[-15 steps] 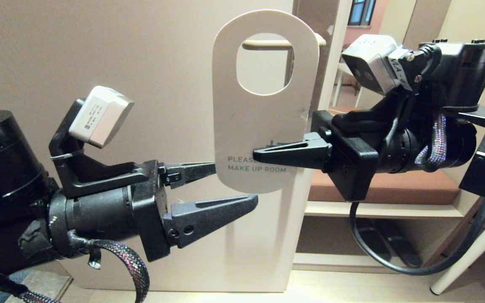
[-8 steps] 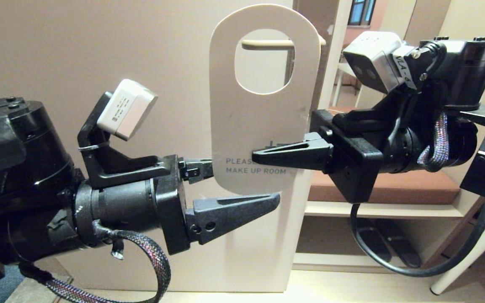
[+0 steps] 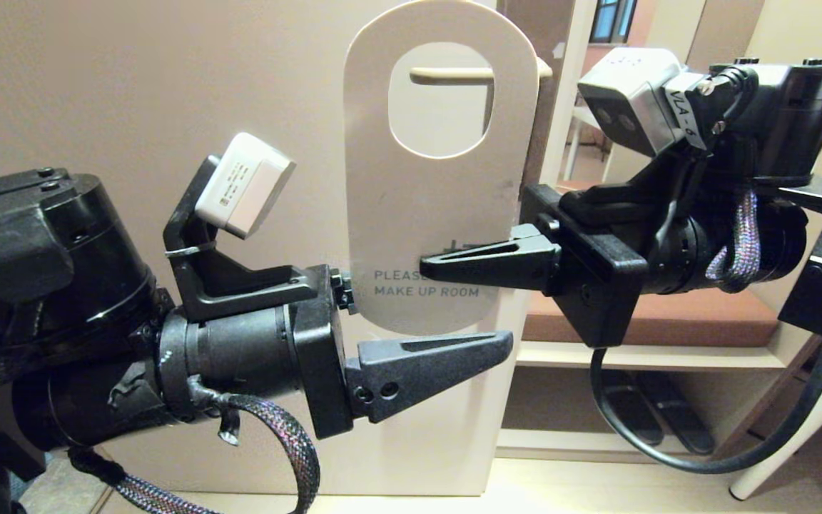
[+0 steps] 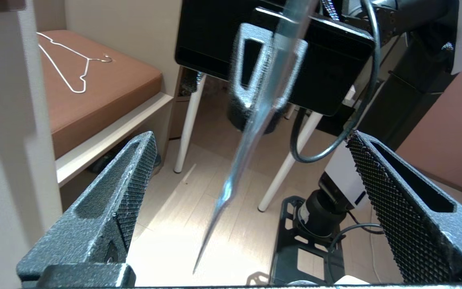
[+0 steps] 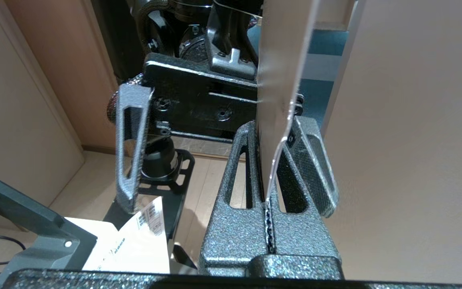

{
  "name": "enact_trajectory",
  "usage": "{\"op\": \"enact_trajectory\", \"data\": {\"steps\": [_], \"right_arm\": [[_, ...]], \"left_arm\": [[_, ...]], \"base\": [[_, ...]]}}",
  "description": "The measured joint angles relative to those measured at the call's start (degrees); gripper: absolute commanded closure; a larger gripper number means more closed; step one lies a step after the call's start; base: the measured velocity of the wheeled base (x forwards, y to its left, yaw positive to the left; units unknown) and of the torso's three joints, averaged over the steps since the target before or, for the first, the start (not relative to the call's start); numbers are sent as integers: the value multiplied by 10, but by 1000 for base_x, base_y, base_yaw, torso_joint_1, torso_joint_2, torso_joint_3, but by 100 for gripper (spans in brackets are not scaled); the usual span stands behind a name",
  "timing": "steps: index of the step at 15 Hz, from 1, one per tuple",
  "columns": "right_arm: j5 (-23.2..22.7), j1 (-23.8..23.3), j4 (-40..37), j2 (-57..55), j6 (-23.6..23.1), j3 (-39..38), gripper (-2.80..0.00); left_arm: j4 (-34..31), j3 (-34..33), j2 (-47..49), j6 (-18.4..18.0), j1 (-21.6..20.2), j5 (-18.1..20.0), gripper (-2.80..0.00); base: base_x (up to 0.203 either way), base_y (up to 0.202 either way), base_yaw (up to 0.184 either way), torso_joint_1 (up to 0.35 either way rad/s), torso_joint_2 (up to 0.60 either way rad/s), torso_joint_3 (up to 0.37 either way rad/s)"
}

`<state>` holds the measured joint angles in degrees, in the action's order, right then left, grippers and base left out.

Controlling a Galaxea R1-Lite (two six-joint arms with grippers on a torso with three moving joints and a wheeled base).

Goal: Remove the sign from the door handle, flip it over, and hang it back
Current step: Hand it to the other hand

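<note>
The sign needs to be held next by its lettered end [image 3: 412, 307] in my left gripper, which leaves the sign's oval hole [image 3: 439, 111] free to hang on the door handle.
The sign [image 3: 425, 207], white side with "PLEASE MAKE UP ROOM" facing me, hangs upright in front of the door. My right gripper [image 3: 432, 264] is shut on its lower right edge. The door handle [image 3: 454, 73] shows through the oval hole, behind the sign. My left gripper [image 3: 468, 314] is open, one finger in front of the sign's bottom edge and one behind it, not touching. In the left wrist view the sign [image 4: 255, 120] is edge-on between the fingers [image 4: 134, 180]. In the right wrist view the gripper [image 5: 269, 160] pinches the sign [image 5: 283, 60].
The beige door [image 3: 168, 107] fills the left. Beside it is a bench with a brown cushion [image 3: 639, 321] and a shelf below. A thin white wire hanger [image 4: 74, 68] lies on the cushion. White table legs [image 4: 189, 120] stand on the wooden floor.
My left gripper has moved right, so its open jaws now straddle the sign's bottom. The sign, held by the right gripper, has shifted slightly up and left.
</note>
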<state>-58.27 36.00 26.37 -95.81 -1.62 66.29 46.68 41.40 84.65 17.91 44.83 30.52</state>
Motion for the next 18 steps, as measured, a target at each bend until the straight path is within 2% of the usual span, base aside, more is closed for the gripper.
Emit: {"op": "enact_trajectory", "data": {"steps": [8, 14, 15, 16, 18], "right_arm": [[0, 0, 0, 0, -1, -1, 0], [0, 1, 0, 1, -1, -4, 0], [0, 1, 0, 2, -1, -4, 0], [0, 2, 0, 2, -1, -5, 0], [-1, 4, 0, 2, -1, -5, 0]], "left_arm": [[0, 0, 2, 0, 26, -1, -280], [12, 1, 2, 0, 29, -1, -280], [14, 1, 2, 0, 29, -1, -228], [14, 0, 2, 0, 29, -1, 0], [14, 0, 3, 1, 29, -1, 0]], "base": [[0, 0, 0, 0, 0, 0], [0, 0, 0, 0, 0, 0], [0, 0, 0, 0, 0, 0], [0, 0, 0, 0, 0, 0], [0, 0, 0, 0, 0, 0]]}}
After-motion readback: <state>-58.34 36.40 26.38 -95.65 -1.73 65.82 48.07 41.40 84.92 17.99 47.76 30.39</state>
